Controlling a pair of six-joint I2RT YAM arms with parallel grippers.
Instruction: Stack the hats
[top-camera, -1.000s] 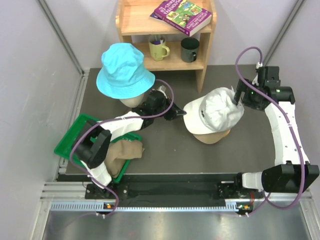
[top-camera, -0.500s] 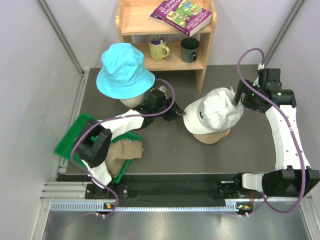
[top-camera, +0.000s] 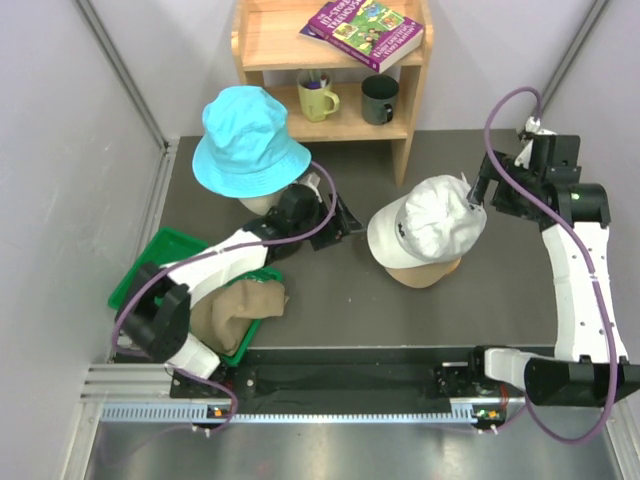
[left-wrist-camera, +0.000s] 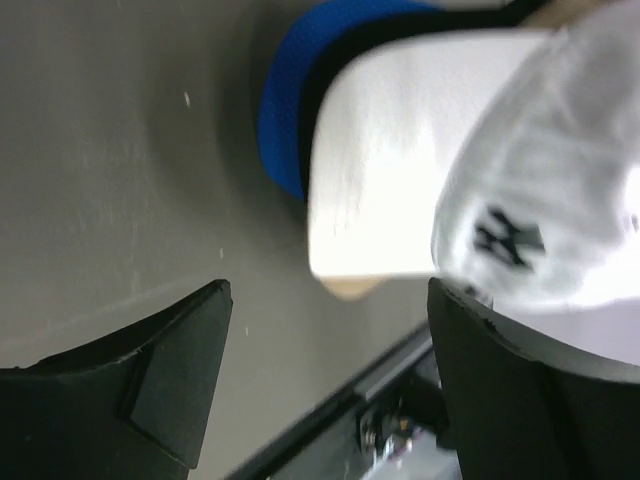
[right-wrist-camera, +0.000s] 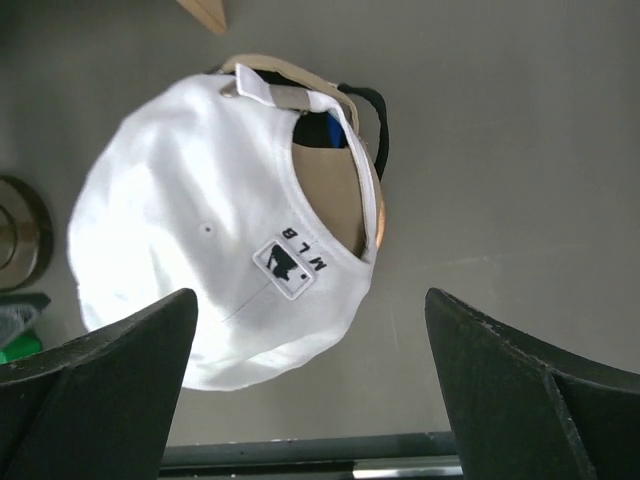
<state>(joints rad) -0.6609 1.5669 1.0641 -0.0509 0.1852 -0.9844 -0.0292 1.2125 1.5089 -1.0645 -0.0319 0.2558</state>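
The tan cap needs stacking, so my left gripper should next grab its top (top-camera: 236, 311), leaving its rim and back edge free for my right gripper to help.
A white cap (top-camera: 425, 222) tops a pile of hats at the table's middle right. In the left wrist view its brim (left-wrist-camera: 390, 170) lies over a black edge and a royal blue brim (left-wrist-camera: 283, 120). From behind, the white cap (right-wrist-camera: 200, 250) shows tan (right-wrist-camera: 335, 190), blue and black layers in its back opening. A cyan bucket hat (top-camera: 245, 138) sits at the back left. A tan cap (top-camera: 238, 308) lies in the green tray (top-camera: 150, 265). My left gripper (top-camera: 343, 218) (left-wrist-camera: 328, 292) stands open and empty just left of the white brim. My right gripper (top-camera: 480, 188) (right-wrist-camera: 310, 300) is open and empty behind the cap.
A wooden shelf (top-camera: 405, 120) at the back holds a purple book (top-camera: 365, 28), a green mug (top-camera: 318, 98) and a dark mug (top-camera: 380, 98). A cream mannequin head (top-camera: 262, 203) carries the bucket hat. Grey walls close in both sides. The front rail (top-camera: 340, 380) runs along the near edge.
My left gripper has gone from shut to open and drawn back a little to the left of the white cap's brim. The right gripper has moved slightly right, away from the cap.
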